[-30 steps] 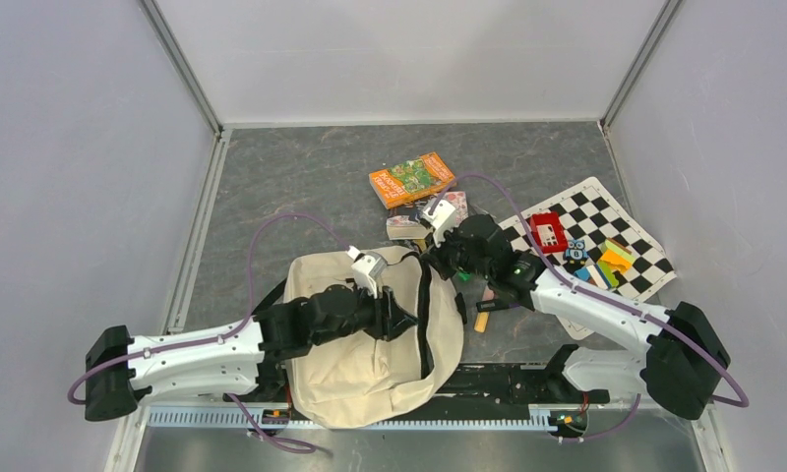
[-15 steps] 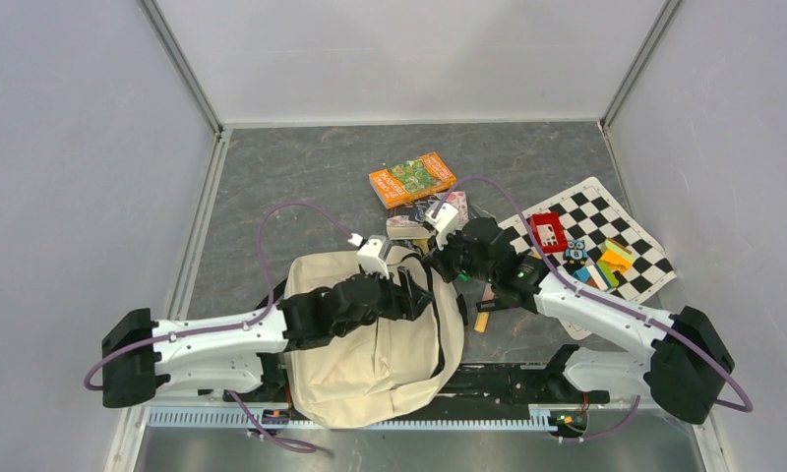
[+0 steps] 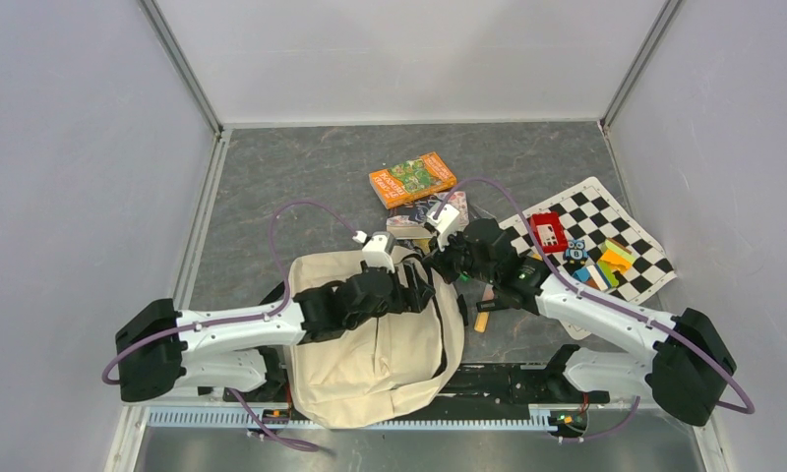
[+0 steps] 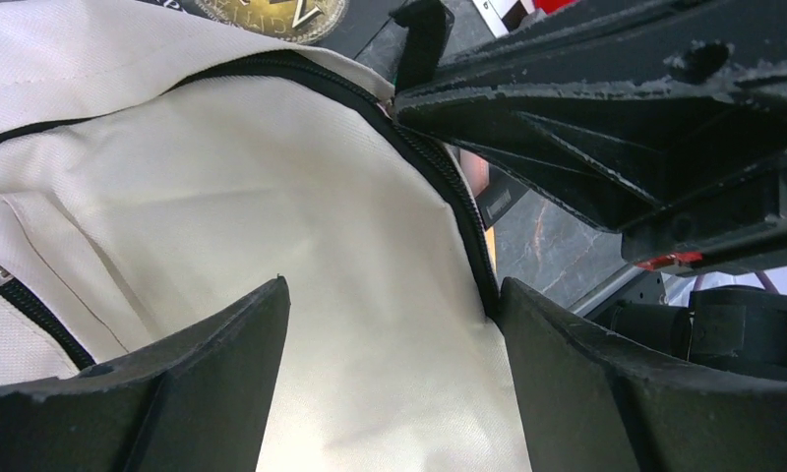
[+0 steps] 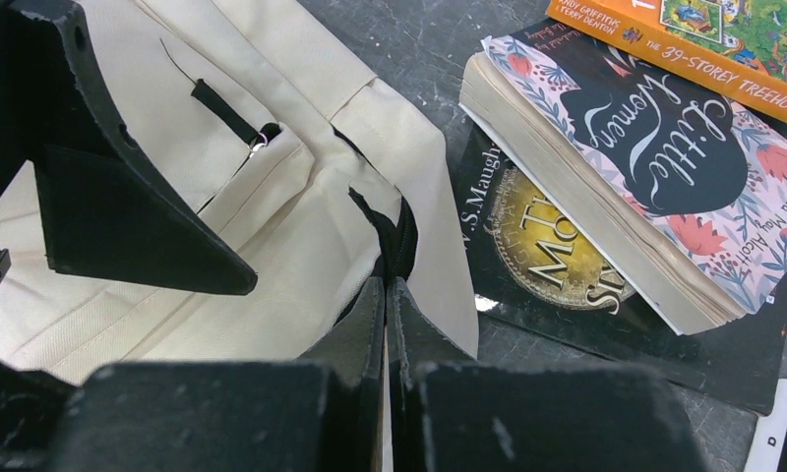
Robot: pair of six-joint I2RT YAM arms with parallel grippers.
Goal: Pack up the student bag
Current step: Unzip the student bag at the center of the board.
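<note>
One finger alone meets the bag's zipper edge in the left wrist view; my left gripper must line up before closing.
The student bag [image 3: 370,344], cream fabric with black zipper trim, lies flat between the two arms. My left gripper [image 3: 419,282] hovers over its upper right part. In the left wrist view the left gripper [image 4: 394,290] stands open, with bare cream fabric [image 4: 301,197] between the fingers and the zipper edge [image 4: 463,221] beside the right finger. My right gripper [image 3: 437,264] is at the bag's far right corner. In the right wrist view the right gripper [image 5: 387,287] is shut, pinching the bag's black-trimmed edge [image 5: 394,231].
Books lie just past the bag: an orange one [image 3: 412,179], "Little Women" [image 5: 655,167] and a black one with a gold medallion [image 5: 557,256]. A chequered mat [image 3: 606,211] at right carries a red box [image 3: 547,232] and coloured blocks [image 3: 611,261].
The left arm has reached further right across the bag and its jaws have opened wide. The right gripper has stayed shut at the bag's edge, shifting only slightly.
</note>
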